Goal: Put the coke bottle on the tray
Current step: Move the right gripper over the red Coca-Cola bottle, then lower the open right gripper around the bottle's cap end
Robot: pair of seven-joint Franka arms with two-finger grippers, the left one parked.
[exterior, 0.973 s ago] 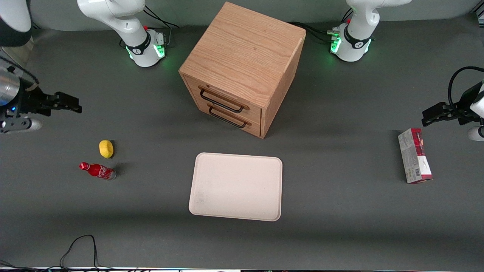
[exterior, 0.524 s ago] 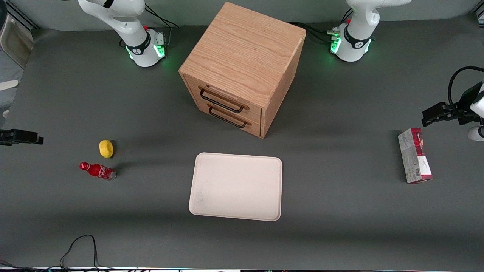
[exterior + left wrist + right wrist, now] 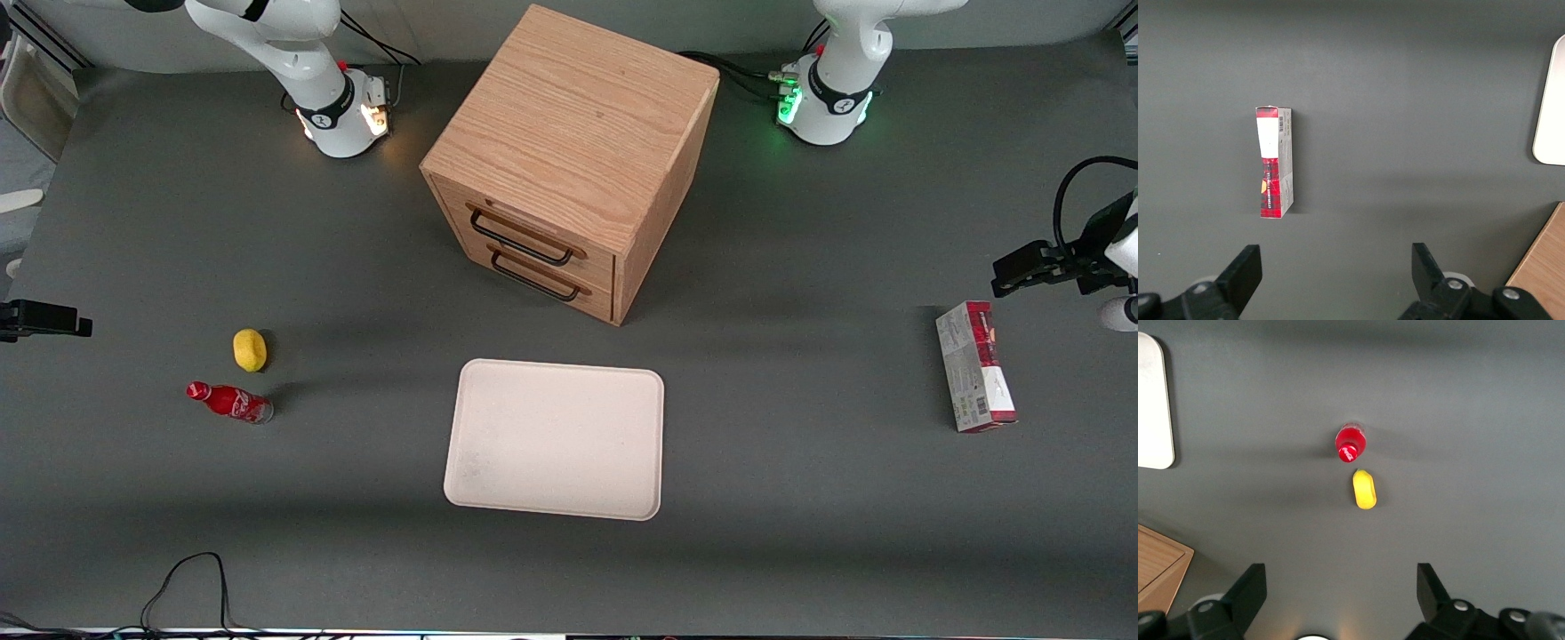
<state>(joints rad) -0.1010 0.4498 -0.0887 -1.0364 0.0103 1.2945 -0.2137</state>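
Observation:
My gripper grabs the coke bottle by its red cap [image 3: 198,390] next, since this leaves the coke bottle's clear base [image 3: 263,411] free to rest on the tray.
The coke bottle [image 3: 229,403] is small and red with a red cap and stands on the grey table toward the working arm's end. In the right wrist view I look down on its cap [image 3: 1351,444]. The cream-white tray [image 3: 556,440] lies flat in front of the wooden drawer cabinet, well apart from the bottle; one corner of it shows in the right wrist view [image 3: 1151,407]. My gripper [image 3: 1341,587] is open and empty, high above the table, with the bottle and lemon ahead of its fingers. Only a black part of my gripper [image 3: 49,318] shows in the front view.
A yellow lemon [image 3: 250,349] lies close beside the bottle, a little farther from the front camera; it also shows in the right wrist view [image 3: 1365,489]. The wooden drawer cabinet [image 3: 569,151] stands mid-table. A red-and-grey carton [image 3: 975,366] lies toward the parked arm's end. A black cable [image 3: 187,578] loops at the table's front edge.
My gripper has drawn away sideways to the very edge of the front view. The light on the working arm's base has turned from green to yellow. Bottle, lemon and tray have not moved.

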